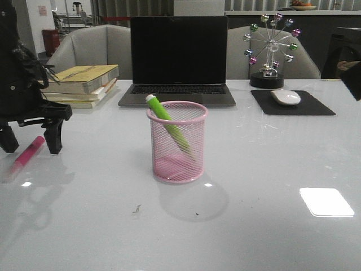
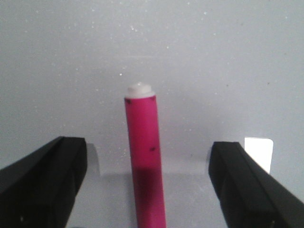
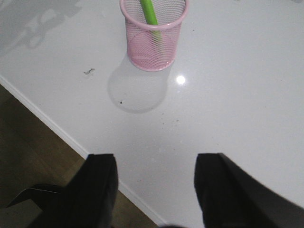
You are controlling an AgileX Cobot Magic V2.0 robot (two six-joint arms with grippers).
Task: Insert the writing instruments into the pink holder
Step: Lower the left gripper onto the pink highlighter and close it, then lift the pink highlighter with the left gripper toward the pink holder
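The left gripper needs to close now on the magenta marker, which lies flat on the tabletop, because the gripper's fingers are on both sides of the marker.
The pink holder stands upright mid-table with the green marker leaning inside it, whitish end up. The magenta marker lies flat on the table at the far left. My left gripper is open, lowered over that marker, one finger on each side and not touching it. My right gripper is open and empty above the table's near edge, mostly out of the front view.
A laptop stands behind the holder. Stacked books lie at the back left, close behind the left arm. A black mouse pad with a white mouse and a Ferris-wheel ornament are at the back right.
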